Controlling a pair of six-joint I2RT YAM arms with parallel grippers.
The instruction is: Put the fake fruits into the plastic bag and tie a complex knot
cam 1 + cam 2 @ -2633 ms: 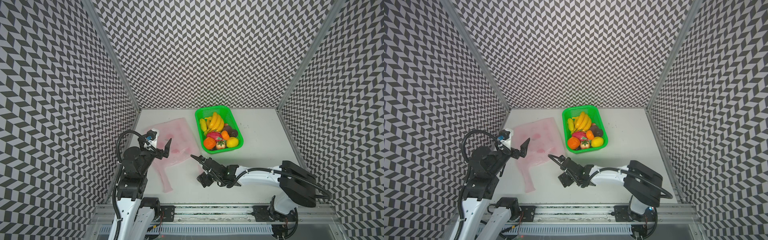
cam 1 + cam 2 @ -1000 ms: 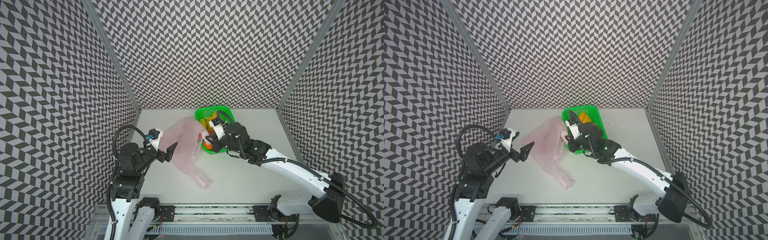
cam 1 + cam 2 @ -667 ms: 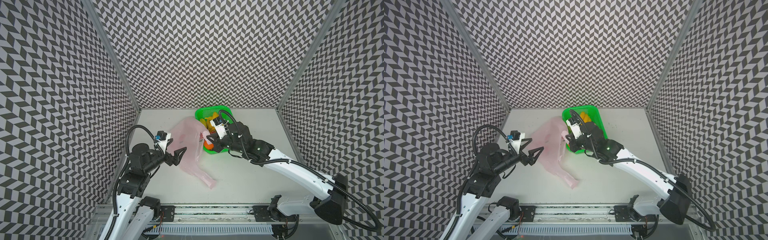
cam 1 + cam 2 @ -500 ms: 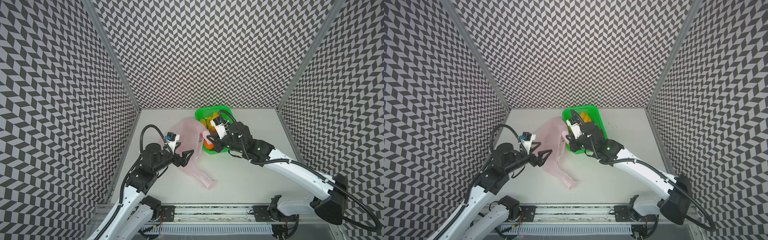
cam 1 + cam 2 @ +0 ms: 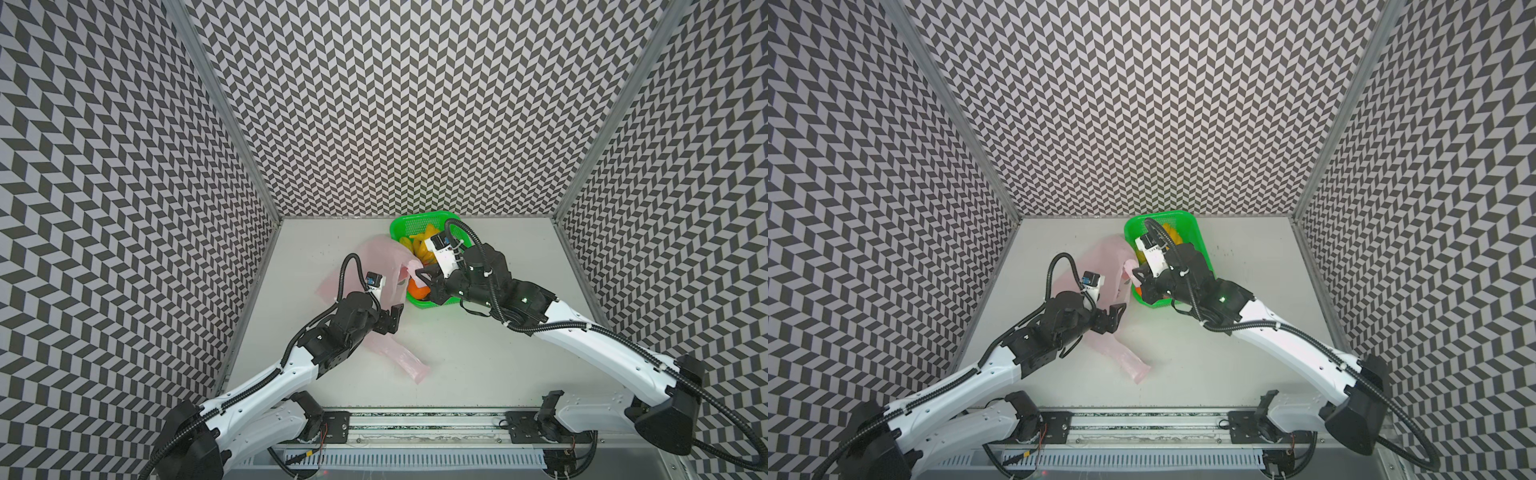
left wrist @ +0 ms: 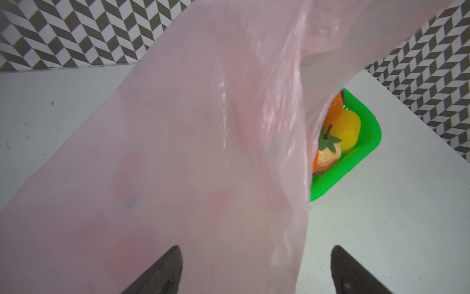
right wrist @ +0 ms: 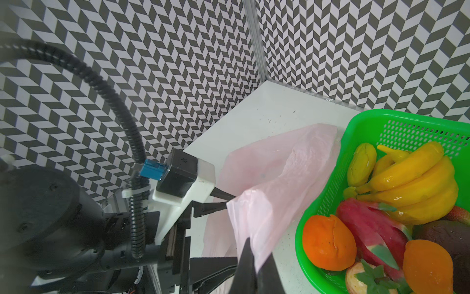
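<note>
I will hold the bag's opening open for placing fruits. For that, my left gripper will next grab the film edge of the plastic bag facing the basket (image 6: 299,196).
The pale-pink plastic bag (image 5: 386,257) (image 5: 1104,257) hangs lifted by one edge beside the green basket. My right gripper (image 5: 417,272) (image 5: 1133,272) (image 7: 256,254) is shut on that bunched edge of the bag (image 7: 274,178). My left gripper (image 5: 392,318) (image 5: 1115,318) (image 6: 255,248) is open, low against the bag's near side. In the left wrist view the bag film (image 6: 190,140) hangs between its spread fingers. The fake fruits lie in the basket: bananas (image 7: 412,183), an orange (image 7: 328,239), a dragon fruit (image 7: 368,224), a lemon (image 6: 348,129). No knot shows.
The green mesh basket (image 5: 415,226) (image 5: 1167,218) (image 7: 407,119) stands at the back middle of the white table, partly under my right wrist. A loose pink strip of the bag (image 5: 405,361) (image 5: 1129,365) trails toward the front. Patterned walls enclose three sides.
My left arm has reached rightward and forward to the bag, still open. My right gripper has stayed closed on the bag and kept it lifted by the basket. The trailing strip shifted slightly.
</note>
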